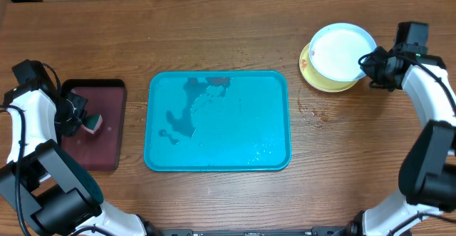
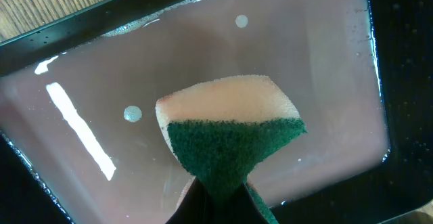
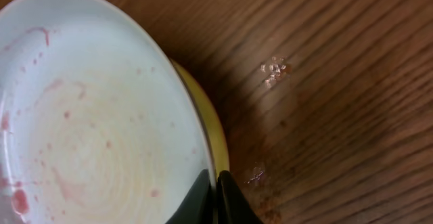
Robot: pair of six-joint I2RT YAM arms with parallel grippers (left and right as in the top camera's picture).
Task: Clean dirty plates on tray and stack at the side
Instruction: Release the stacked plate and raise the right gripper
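My left gripper is ready to open now: the sponge point(image 1: 92, 124) point(image 2: 230, 129) is well inside the maroon tray's black rim, so the sponge would rest on the bottom of the maroon tray if I opened now.
The turquoise tray point(image 1: 235, 132) lies wet and bare of plates at mid-table. At the back right, a light-blue-rimmed plate point(image 1: 340, 50) rests tilted on a yellow plate point(image 1: 318, 82). My right gripper point(image 1: 368, 65) is shut on the top plate's right rim. In the right wrist view this plate point(image 3: 88, 116) has reddish smears on its white centre, the yellow rim point(image 3: 214, 130) shows beneath it, and the fingers point(image 3: 215, 190) pinch its edge. A third, white plate does not show. My left gripper point(image 1: 87, 120) is shut on a green-and-pink sponge point(image 2: 230, 129) over the maroon tray.
The small dark maroon black-rimmed tray point(image 1: 100, 154) sits at the left, and its floor point(image 2: 325, 68) is wet with droplets. Water drops lie on the wood point(image 3: 274, 68) in front of the plates. A cardboard edge runs along the back.
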